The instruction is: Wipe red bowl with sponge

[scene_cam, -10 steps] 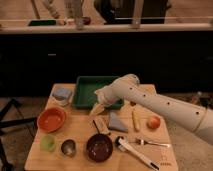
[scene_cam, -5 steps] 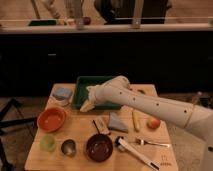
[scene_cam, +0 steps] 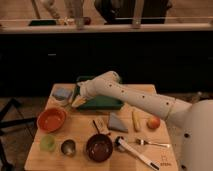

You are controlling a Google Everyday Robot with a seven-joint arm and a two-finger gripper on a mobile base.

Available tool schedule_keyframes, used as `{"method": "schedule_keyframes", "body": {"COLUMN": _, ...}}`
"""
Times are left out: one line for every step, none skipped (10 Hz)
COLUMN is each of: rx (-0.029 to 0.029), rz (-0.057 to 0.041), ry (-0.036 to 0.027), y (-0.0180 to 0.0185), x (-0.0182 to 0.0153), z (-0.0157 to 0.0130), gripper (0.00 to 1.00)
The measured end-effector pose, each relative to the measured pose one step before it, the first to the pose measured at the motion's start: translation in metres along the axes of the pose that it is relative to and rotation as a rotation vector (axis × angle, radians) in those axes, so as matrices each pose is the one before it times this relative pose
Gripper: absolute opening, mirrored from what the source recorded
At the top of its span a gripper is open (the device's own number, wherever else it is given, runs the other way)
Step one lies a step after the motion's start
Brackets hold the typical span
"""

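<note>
My gripper should take hold of the sponge by its blue-grey padded body (scene_cam: pixel 61 92) next. Then it can wipe the red bowl (scene_cam: pixel 51 119).
The red bowl (scene_cam: pixel 51 119) sits on the left side of the wooden table, orange-red and empty. The sponge (scene_cam: pixel 62 93) is a small blue-grey pad at the table's back left corner, just behind the bowl. My gripper (scene_cam: pixel 76 101) hangs at the end of the white arm, over the left edge of the green tray. It is just right of the sponge and behind the bowl, and touches neither. Its fingers (scene_cam: pixel 79 102) stand open with nothing between them.
A green tray (scene_cam: pixel 102 104) lies at the back centre. A dark bowl (scene_cam: pixel 99 146), a green cup (scene_cam: pixel 48 142) and a metal cup (scene_cam: pixel 68 147) line the front. A grey-blue triangular piece (scene_cam: pixel 117 122), a yellow stick (scene_cam: pixel 135 120), an apple (scene_cam: pixel 153 122), a fork (scene_cam: pixel 152 144) and a white-handled tool (scene_cam: pixel 136 153) lie on the right.
The arm has swung left, carrying the gripper from over the tray's front edge to its left edge near the sponge. The objects on the table have not moved.
</note>
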Motion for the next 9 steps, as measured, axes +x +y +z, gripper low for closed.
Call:
{"method": "schedule_keyframes", "body": {"rx": -0.01414, "rz": -0.00081, "ry": -0.01057, "y": 0.0001, "x": -0.00539, "z": 0.00821, "gripper": 0.8}}
{"method": "schedule_keyframes", "body": {"rx": -0.01099, "rz": 0.00359, "ry": -0.00837, "y": -0.0015, "x": -0.00339, "z": 0.00739, "gripper": 0.8}}
{"method": "schedule_keyframes", "body": {"rx": -0.00487, "rz": 0.00908, "ry": -0.00371, "y": -0.0018, "x": 0.00017, "z": 0.00632, "gripper": 0.8}}
{"method": "schedule_keyframes", "body": {"rx": -0.00412, "rz": 0.00799, "ry": -0.00646, "y": 0.00103, "x": -0.00522, "z": 0.00813, "gripper": 0.8}}
{"method": "schedule_keyframes", "body": {"rx": 0.00436, "rz": 0.01257, "ry": -0.00189, "y": -0.00066, "x": 0.00019, "z": 0.00327, "gripper": 0.8}}
{"method": "schedule_keyframes", "body": {"rx": 0.01479, "rz": 0.02254, "ry": -0.00207, "y": -0.00255, "x": 0.00199, "z": 0.00315, "gripper": 0.8}}
{"method": "schedule_keyframes", "body": {"rx": 0.00976, "rz": 0.01319, "ry": -0.0026, "y": -0.00102, "x": -0.00035, "z": 0.0026, "gripper": 0.8}}
{"method": "schedule_keyframes", "body": {"rx": 0.00738, "rz": 0.01163, "ry": -0.00173, "y": 0.0004, "x": -0.00029, "z": 0.00439, "gripper": 0.8}}
{"method": "schedule_keyframes", "body": {"rx": 0.00428, "rz": 0.00485, "ry": -0.00158, "y": -0.00047, "x": -0.00019, "z": 0.00146, "gripper": 0.8}}
